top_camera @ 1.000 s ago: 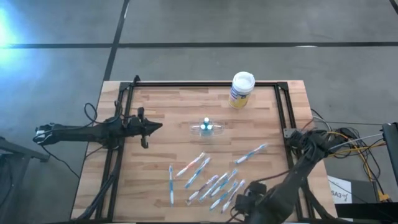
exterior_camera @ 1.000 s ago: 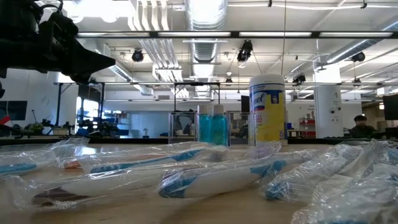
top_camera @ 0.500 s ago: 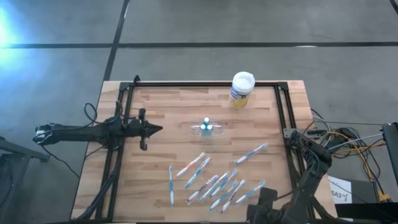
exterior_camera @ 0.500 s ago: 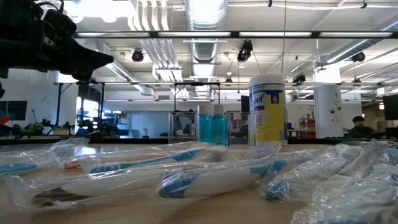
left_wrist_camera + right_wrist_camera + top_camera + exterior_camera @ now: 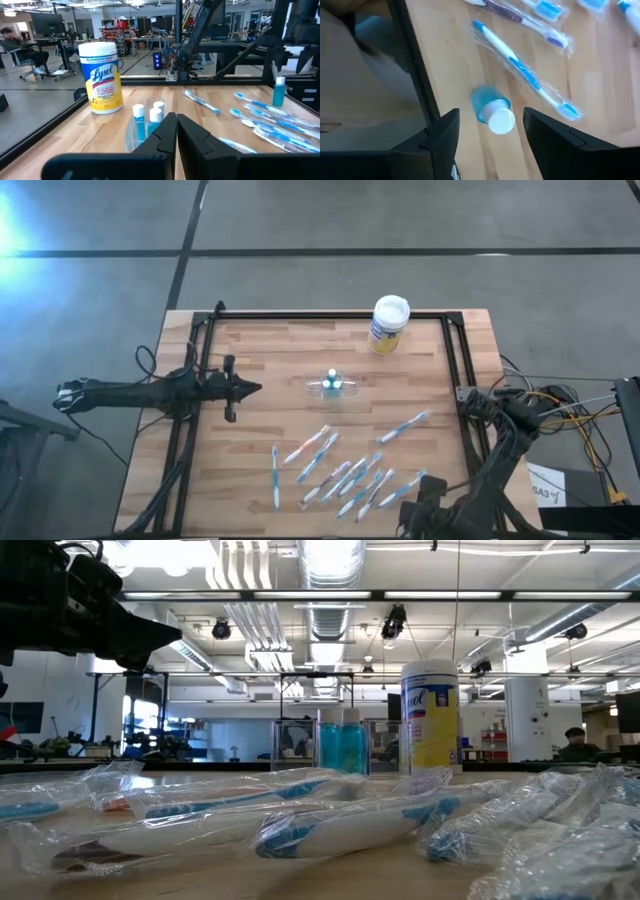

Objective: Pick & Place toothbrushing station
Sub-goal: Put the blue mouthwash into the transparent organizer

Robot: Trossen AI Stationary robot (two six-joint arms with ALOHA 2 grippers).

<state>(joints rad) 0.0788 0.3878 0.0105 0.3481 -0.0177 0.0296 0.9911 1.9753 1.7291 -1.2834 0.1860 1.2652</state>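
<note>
The white cap (image 5: 501, 121) of the teal tube (image 5: 489, 100) is below my right gripper's fingers, so they would miss it if they closed now. My right gripper needs to lower first, then close on the cap.
The clear holder (image 5: 332, 384) stands mid-table with small teal tubes upright in it (image 5: 147, 122). Wrapped toothbrushes (image 5: 340, 470) lie scattered on the wood toward the near edge. One small teal tube with a white end (image 5: 492, 111) stands alone near the near right corner (image 5: 418, 477). My right gripper (image 5: 491, 127) hangs open above that tube, pointing down, a finger on either side of it and clear of it. My left gripper (image 5: 250, 388) is shut and level at the table's left side, pointing at the holder and holding nothing.
A white-lidded canister with a yellow and blue label (image 5: 390, 323) stands at the far edge. A black frame rail (image 5: 455, 370) runs along the table's sides and passes close beside the lone tube (image 5: 415, 65). Bare wood lies between the left gripper and the holder.
My right gripper has gone toward the table's right edge and sunk a little, staying open. It now stands over the lone tube near the near right corner. Nothing on the table has moved.
</note>
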